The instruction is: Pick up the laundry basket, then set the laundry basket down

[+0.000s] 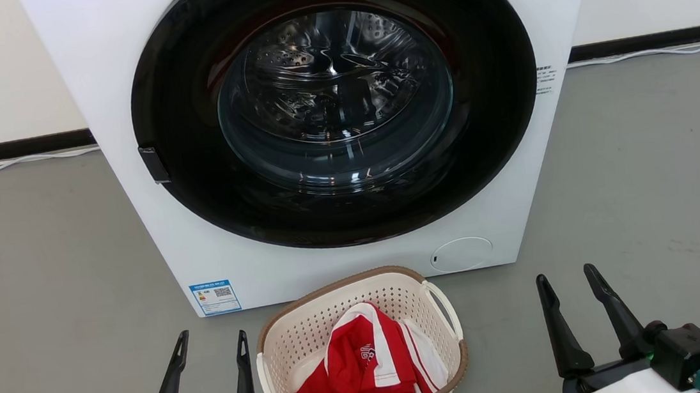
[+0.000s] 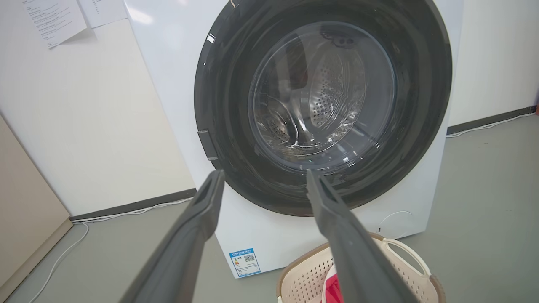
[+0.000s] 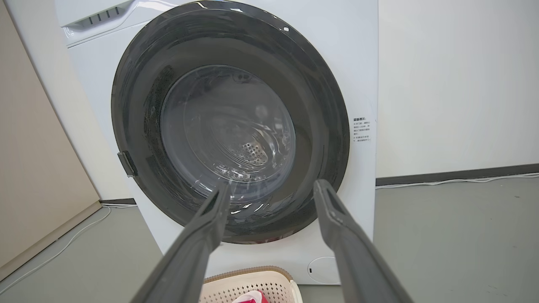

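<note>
The laundry basket's perforated body is wider than my open fingertips, so my left gripper needs to grab the laundry basket by its slim white loop handle next.
The laundry basket, cream perforated plastic with a brown rim and white loop handles, sits on the grey floor just in front of the washer, holding a red and white garment. My left gripper stands open a little left of the basket, apart from it. My right gripper stands open well to the basket's right. The basket peeks in at the bottom of the left wrist view beside my open left gripper. Its rim shows below my open right gripper.
A white front-loading washer with a shut dark round door stands close behind the basket. Grey floor spreads to both sides. White cables run along the dark skirting at the wall. A beige panel stands at the left.
</note>
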You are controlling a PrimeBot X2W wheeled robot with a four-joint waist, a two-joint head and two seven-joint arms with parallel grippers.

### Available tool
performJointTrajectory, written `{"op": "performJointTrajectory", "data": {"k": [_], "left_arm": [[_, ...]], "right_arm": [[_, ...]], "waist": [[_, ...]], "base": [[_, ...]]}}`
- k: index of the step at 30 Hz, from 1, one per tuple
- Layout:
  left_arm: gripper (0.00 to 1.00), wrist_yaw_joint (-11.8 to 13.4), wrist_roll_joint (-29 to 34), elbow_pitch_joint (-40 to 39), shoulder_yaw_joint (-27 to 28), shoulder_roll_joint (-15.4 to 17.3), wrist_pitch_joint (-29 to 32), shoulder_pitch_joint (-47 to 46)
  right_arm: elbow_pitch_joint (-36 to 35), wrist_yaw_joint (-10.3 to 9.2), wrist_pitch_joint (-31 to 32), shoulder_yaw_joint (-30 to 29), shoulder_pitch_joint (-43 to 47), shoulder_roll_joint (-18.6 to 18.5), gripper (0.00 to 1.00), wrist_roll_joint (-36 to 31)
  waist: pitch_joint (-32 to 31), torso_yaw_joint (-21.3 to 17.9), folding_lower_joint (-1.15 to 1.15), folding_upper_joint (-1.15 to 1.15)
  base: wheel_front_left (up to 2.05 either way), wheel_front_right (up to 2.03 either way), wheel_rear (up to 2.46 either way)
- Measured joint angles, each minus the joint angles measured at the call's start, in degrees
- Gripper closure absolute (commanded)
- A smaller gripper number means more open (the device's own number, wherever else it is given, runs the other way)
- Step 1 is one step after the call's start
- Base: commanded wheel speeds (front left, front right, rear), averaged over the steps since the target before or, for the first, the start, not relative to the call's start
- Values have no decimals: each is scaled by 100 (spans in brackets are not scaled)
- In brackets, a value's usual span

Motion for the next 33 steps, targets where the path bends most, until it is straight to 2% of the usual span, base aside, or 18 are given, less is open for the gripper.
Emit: {"op": "performJointTrajectory", "data": {"k": [21, 33], "left_arm": [[0, -92, -7, 2, 115, -73, 0, 80], [0, -272, -167, 111, 450, -267, 0, -242]], "right_arm": [[-10, 0, 0, 5, 29, -1, 0, -24], [-105, 1, -1, -11, -204, -4, 0, -22]], "waist": [[102, 5, 0, 0], [751, -41, 0, 0]], "base": [[0, 0, 0], [0, 0, 0]]}}
